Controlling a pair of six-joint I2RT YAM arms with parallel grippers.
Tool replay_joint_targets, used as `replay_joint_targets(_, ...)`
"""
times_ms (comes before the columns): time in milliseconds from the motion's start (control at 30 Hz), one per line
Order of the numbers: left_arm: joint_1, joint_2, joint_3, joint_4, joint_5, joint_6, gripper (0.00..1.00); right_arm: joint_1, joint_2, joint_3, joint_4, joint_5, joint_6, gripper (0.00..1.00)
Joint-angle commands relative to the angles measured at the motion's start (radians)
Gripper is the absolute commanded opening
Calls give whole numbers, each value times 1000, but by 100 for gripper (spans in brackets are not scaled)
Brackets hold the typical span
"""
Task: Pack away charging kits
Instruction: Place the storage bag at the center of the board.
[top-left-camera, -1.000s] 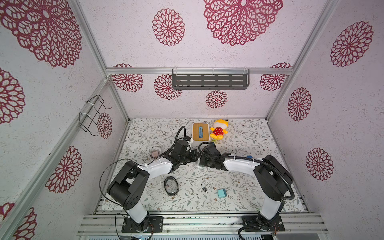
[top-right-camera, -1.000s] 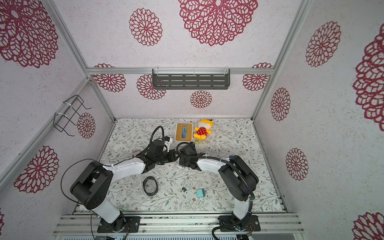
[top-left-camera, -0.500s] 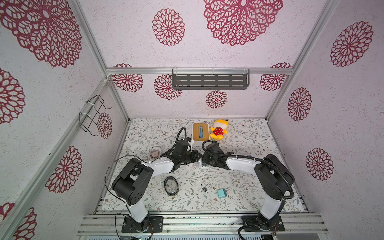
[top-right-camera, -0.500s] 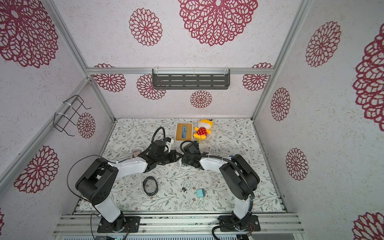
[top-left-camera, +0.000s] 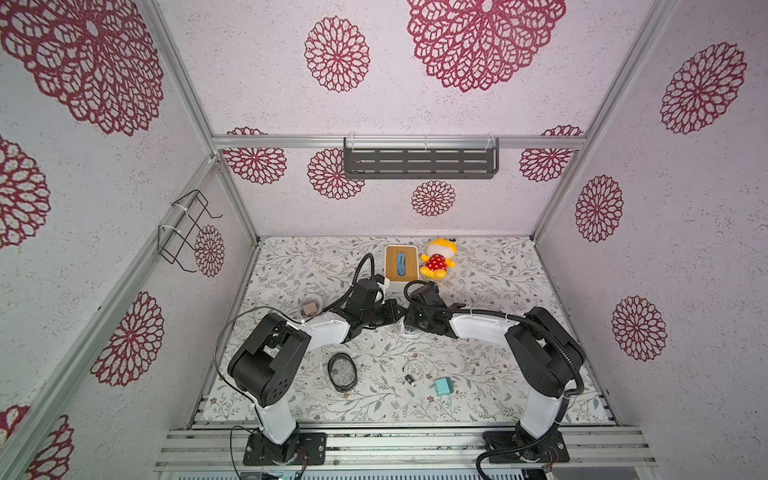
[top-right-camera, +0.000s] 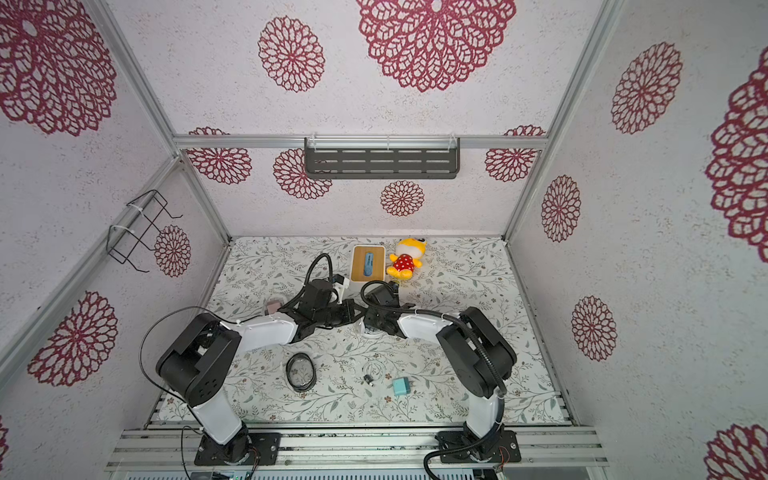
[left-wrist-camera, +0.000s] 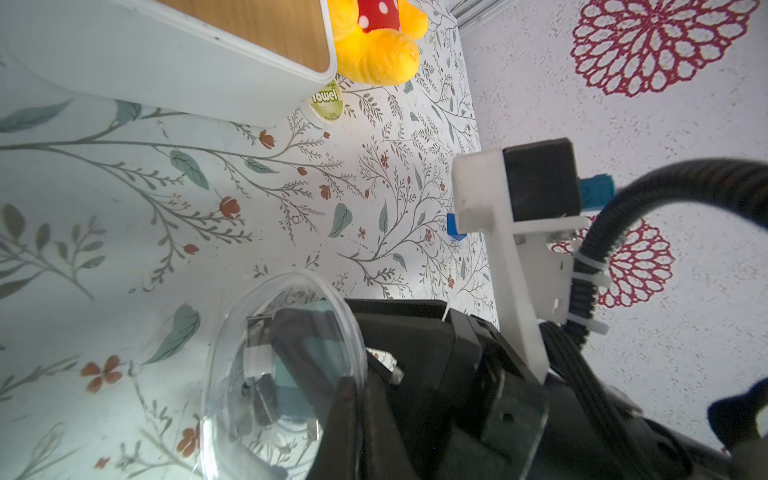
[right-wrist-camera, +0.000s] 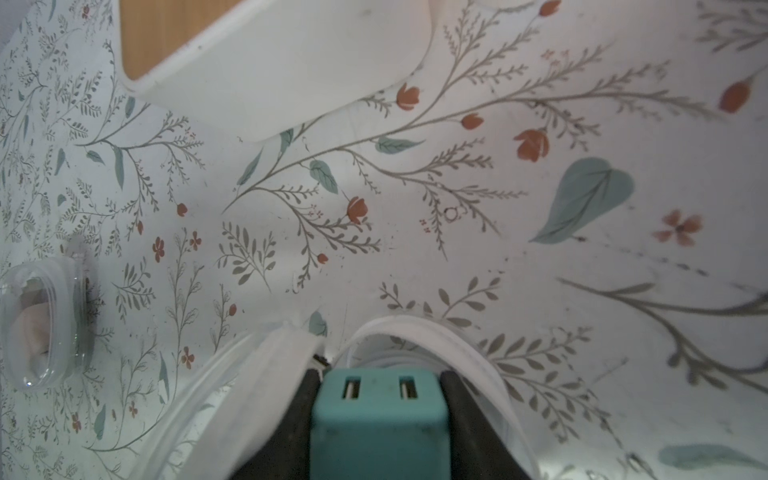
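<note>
The clear container's rim curves around the teal plug adapter, so my right gripper lets go of the adapter now: it would rest inside.
My right gripper is shut on a teal plug adapter, its two slots facing the camera. It hangs over an open clear round container with a coiled white cable inside. My left gripper is shut on the rim of that container's clear lid and holds it up. In both top views the two grippers meet at mid-table. A second teal adapter and a small coiled cable lie near the front. A closed clear container with a pink adapter sits to the left.
A white box with a wooden lid and a yellow plush toy stand at the back, just behind the grippers. A coiled black cable lies at the front left. A small blue block sits beyond the right wrist.
Both arms have shifted a little to the right with their grips unchanged. The loose adapter and cable at the front have not moved.
</note>
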Motion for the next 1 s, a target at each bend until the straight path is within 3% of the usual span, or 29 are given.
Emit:
replay_joint_targets(0,-3,13,19,16,27,-3,0,-3,-3,27,-5,22,10,38)
replay_joint_targets(200,-2,19,46,-50,-6,12,0,-3,-40,28,-22,2,-9,63)
replay_joint_targets(300,0,24,57,-103,-50,25,0,-3,-61,30,-44,2,-26,70)
replay_joint_targets(767,-1,31,107,-226,-98,42,0,-56,-224,-46,-142,87,-61,64)
replay_joint_targets(833,0,22,118,-257,-112,54,16,-71,-244,-70,-139,88,-60,64)
replay_joint_targets(900,0,-6,113,-271,-143,66,45,-79,-268,-89,-143,108,-65,64)
replay_joint_targets(933,0,-21,105,-269,-153,67,54,-81,-277,-92,-149,121,-66,64)
replay_joint_targets(967,0,-41,94,-271,-165,69,72,-81,-288,-95,-155,132,-70,64)
